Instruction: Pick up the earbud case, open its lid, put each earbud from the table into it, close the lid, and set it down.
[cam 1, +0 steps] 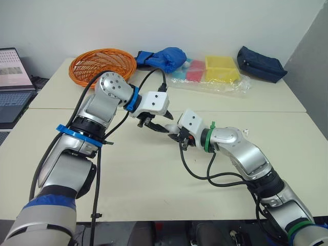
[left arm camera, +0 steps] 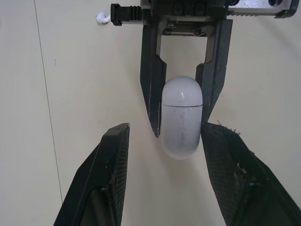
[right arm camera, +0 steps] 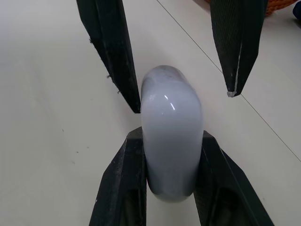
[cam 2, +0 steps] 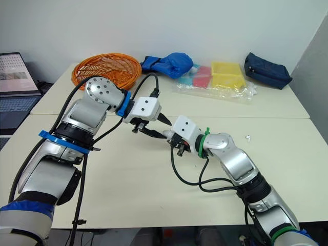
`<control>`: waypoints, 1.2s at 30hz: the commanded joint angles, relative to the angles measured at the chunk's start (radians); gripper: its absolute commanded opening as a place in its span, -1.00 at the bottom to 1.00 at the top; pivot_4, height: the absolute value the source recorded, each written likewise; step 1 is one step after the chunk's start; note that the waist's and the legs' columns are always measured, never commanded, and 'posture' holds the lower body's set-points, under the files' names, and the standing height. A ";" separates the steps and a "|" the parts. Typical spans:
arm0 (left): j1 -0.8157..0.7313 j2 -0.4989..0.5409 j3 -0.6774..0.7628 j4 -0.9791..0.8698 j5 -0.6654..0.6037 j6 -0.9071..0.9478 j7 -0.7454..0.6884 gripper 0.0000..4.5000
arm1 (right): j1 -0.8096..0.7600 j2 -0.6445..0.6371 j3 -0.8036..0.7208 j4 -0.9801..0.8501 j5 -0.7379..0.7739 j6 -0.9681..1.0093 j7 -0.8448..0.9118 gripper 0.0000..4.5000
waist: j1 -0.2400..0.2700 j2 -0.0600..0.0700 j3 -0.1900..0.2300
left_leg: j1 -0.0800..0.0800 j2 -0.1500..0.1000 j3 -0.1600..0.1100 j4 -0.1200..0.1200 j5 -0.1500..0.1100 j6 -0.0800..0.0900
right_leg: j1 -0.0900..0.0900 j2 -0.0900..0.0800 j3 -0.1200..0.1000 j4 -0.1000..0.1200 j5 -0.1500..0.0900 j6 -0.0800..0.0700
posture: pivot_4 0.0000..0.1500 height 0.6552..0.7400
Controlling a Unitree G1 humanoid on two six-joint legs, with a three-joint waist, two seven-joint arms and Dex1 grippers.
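Observation:
My right gripper's fingers already hold the lid end of the white earbud case, so next my left gripper needs to grab the case by its free bottom end (cam 1: 171, 128).
The white earbud case (right arm camera: 171, 127), lid closed, is clamped between the fingers of my right gripper (right arm camera: 171, 140) just above the middle of the table. My left gripper (left arm camera: 167, 129) faces it from the opposite side, open, its two fingers straddling the case's free end. One left finger (left arm camera: 230, 174) lies against the case and the other (left arm camera: 106, 179) stands well apart. In the head views the two grippers meet tip to tip, left gripper (cam 1: 165, 128) and right gripper (cam 1: 178, 135). A small white earbud (cam 1: 246, 132) lies on the table to the right of my right forearm.
Along the table's far edge stand an orange wire basket (cam 1: 102, 64), a blue cloth bundle (cam 1: 164, 58), a clear plastic bag of coloured items (cam 1: 215, 72) and a dark navy pouch (cam 1: 260, 63). A laptop (cam 1: 13, 84) sits off the table's left side.

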State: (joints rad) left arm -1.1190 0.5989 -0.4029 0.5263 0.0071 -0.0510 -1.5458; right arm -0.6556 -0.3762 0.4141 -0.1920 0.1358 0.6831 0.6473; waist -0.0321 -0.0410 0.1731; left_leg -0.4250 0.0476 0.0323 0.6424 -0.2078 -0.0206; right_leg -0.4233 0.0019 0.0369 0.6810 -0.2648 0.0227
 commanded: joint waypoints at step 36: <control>-0.025 -0.025 0.025 0.017 0.033 -0.043 -0.002 -0.67 | -0.034 0.019 -0.032 -0.038 -0.021 0.032 0.001 -0.61 | 0.000 0.000 0.000 | 0.000 0.000 0.000 0.002 0.000 0.000 | 0.000 0.000 0.000 0.001 0.000 0.000 | 1.00 1.00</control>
State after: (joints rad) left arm -1.1123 0.5738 -0.4028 0.5482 0.0336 -0.0775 -1.5716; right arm -0.6632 -0.3640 0.4060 -0.1945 0.1122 0.7136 0.6508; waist -0.0316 -0.0410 0.1731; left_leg -0.4254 0.0475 0.0320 0.6441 -0.2078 -0.0206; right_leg -0.4232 0.0018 0.0368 0.6817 -0.2645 0.0224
